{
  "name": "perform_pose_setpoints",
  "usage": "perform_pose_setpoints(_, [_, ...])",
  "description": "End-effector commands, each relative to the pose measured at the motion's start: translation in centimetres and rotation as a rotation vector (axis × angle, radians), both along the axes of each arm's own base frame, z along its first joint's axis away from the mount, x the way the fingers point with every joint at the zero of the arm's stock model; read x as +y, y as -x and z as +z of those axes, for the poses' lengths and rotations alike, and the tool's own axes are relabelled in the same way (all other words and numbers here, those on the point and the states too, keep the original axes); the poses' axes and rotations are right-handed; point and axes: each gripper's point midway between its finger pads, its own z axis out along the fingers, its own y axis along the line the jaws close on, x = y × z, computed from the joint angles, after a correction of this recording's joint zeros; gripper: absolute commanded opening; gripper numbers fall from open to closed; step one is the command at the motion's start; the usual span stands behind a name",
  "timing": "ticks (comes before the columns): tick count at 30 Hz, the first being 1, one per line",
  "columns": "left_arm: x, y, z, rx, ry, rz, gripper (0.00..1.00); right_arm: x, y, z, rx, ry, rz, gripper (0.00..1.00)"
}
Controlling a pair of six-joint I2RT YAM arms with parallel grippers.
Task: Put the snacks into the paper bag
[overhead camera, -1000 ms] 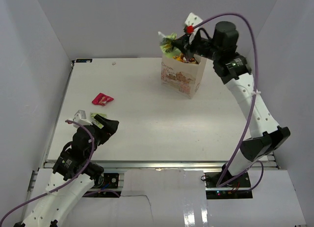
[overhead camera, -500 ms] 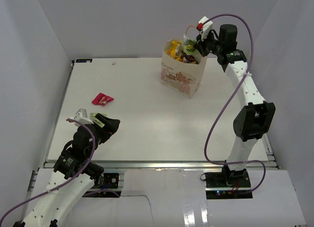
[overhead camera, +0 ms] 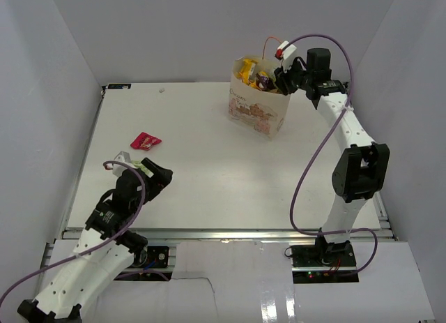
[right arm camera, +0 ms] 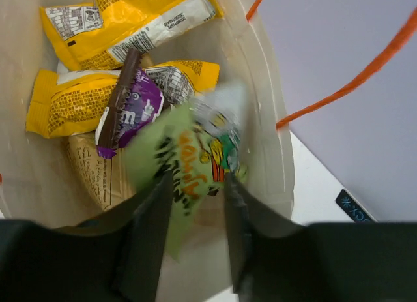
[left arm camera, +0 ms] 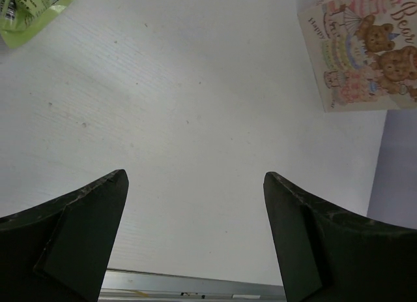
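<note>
I should reach the green packet beside it with my left gripper and grab the packet by one end [overhead camera: 141, 167]. The packet's other end then stays free to go into the paper bag [overhead camera: 255, 111].
The cream paper bag [overhead camera: 255, 111] stands upright at the back of the table, with yellow packets [right arm camera: 124, 18] and a dark purple candy bar [right arm camera: 133, 106] inside. My right gripper [overhead camera: 279, 75] hangs over the bag's mouth. In the right wrist view its jaws [right arm camera: 199, 204] stand slightly apart, and a blurred green packet [right arm camera: 186, 165] sits loose between them inside the bag [right arm camera: 264, 100]. My left gripper [overhead camera: 162, 178] is open and empty low over the table's near left [left arm camera: 195, 184]. Another green packet [left arm camera: 29, 8] lies just beside it. A red-pink packet [overhead camera: 145, 141] lies on the left.
Orange cord handles [right arm camera: 339, 87] rise beside the right gripper. The bag's printed front [left arm camera: 365, 54] shows far off in the left wrist view. White walls enclose the table on three sides. The metal front rail [overhead camera: 223, 234] runs along the near edge.
My right gripper has come down from above the bag to its mouth with the green packet, which now sits loose and blurred inside. My left arm has shifted slightly forward.
</note>
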Motion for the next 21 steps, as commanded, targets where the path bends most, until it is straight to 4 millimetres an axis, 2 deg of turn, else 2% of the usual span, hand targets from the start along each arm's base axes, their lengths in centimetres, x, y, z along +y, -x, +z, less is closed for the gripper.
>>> perform_pose_setpoints(1, [0.0, -1.2, 0.8, 0.004, -0.034, 0.017, 0.95, -0.7, 1.4, 3.9, -0.054, -0.020, -0.007, 0.46])
perform_pose_setpoints(2, [-0.2, -1.6, 0.3, 0.031, -0.056, 0.012, 0.95, -1.0, 1.5, 5.4, -0.075, -0.036, -0.015, 0.50])
perform_pose_setpoints(3, [-0.4, -2.1, 0.9, 0.027, -0.063, 0.007, 0.95, -0.9, 2.0, 6.6, -0.081, -0.054, -0.004, 0.53])
perform_pose_setpoints(5, [-0.6, -2.7, 0.6, 0.054, -0.096, -0.005, 0.95, -1.6, 2.5, 9.3, -0.109, -0.099, -0.017, 0.59])
perform_pose_setpoints(6, [-0.8, -3.2, -0.3, 0.098, -0.125, -0.008, 0.96, -1.8, 3.2, 10.6, -0.124, -0.115, -0.015, 0.60])
perform_pose_setpoints(7, [-0.9, -3.7, 0.1, 0.103, -0.132, -0.011, 0.96, -1.9, 3.7, 11.5, -0.134, -0.131, -0.014, 0.62])
perform_pose_setpoints(8, [-0.7, -4.2, -0.1, 0.123, -0.146, -0.021, 0.96, -2.5, 4.1, 12.1, -0.132, -0.152, -0.025, 0.62])
perform_pose_setpoints(9, [-0.6, -4.9, -0.9, 0.160, -0.160, -0.022, 0.96, -2.5, 5.3, 13.3, -0.148, -0.167, -0.007, 0.63])
perform_pose_setpoints(10, [-0.5, -5.5, -0.7, 0.169, -0.155, -0.026, 0.96, -2.6, 6.2, 13.6, -0.144, -0.174, 0.007, 0.64])
perform_pose_setpoints(11, [0.5, -6.2, -1.0, 0.197, -0.138, -0.017, 0.96, -2.9, 6.9, 13.5, -0.138, -0.179, 0.012, 0.65])
perform_pose_setpoints(13, [1.9, -7.1, -2.3, 0.261, -0.135, 0.014, 0.96, -2.6, 9.9, 12.3, -0.097, -0.190, 0.075, 0.69])
perform_pose_setpoints(14, [3.5, -7.9, -2.2, 0.272, -0.140, 0.065, 0.96, -2.7, 10.8, 11.4, -0.079, -0.185, 0.090, 0.70])
perform_pose_setpoints(15, [4.5, -8.2, -2.5, 0.290, -0.153, 0.095, 0.96, -2.3, 13.1, 8.9, -0.036, -0.174, 0.138, 0.71])
perform_pose_setpoints(16, [5.4, -8.9, -3.1, 0.326, -0.170, 0.129, 0.96, -2.2, 14.4, 7.3, 0.000, -0.166, 0.160, 0.71])
perform_pose_setpoints(17, [6.8, -9.3, -3.4, 0.346, -0.181, 0.181, 0.95, -2.0, 16.2, 6.7, 0.001, -0.163, 0.183, 0.71])
perform_pose_setpoints(18, [8.0, -9.5, -3.8, 0.375, -0.214, 0.228, 0.95, -1.7, 17.5, 5.0, 0.038, -0.169, 0.211, 0.71])
perform_pose_setpoints(19, [8.7, -9.9, -5.2, 0.433, -0.237, 0.248, 0.95, -1.6, 19.0, 0.7, 0.127, -0.167, 0.226, 0.72])
perform_pose_setpoints(20, [9.7, -10.6, -5.0, 0.441, -0.275, 0.271, 0.95, -1.3, 20.9, -0.1, 0.142, -0.172, 0.257, 0.72])
perform_pose_setpoints(21, [10.2, -10.9, -5.3, 0.461, -0.297, 0.278, 0.95, -1.3, 21.8, -1.5, 0.170, -0.174, 0.262, 0.72])
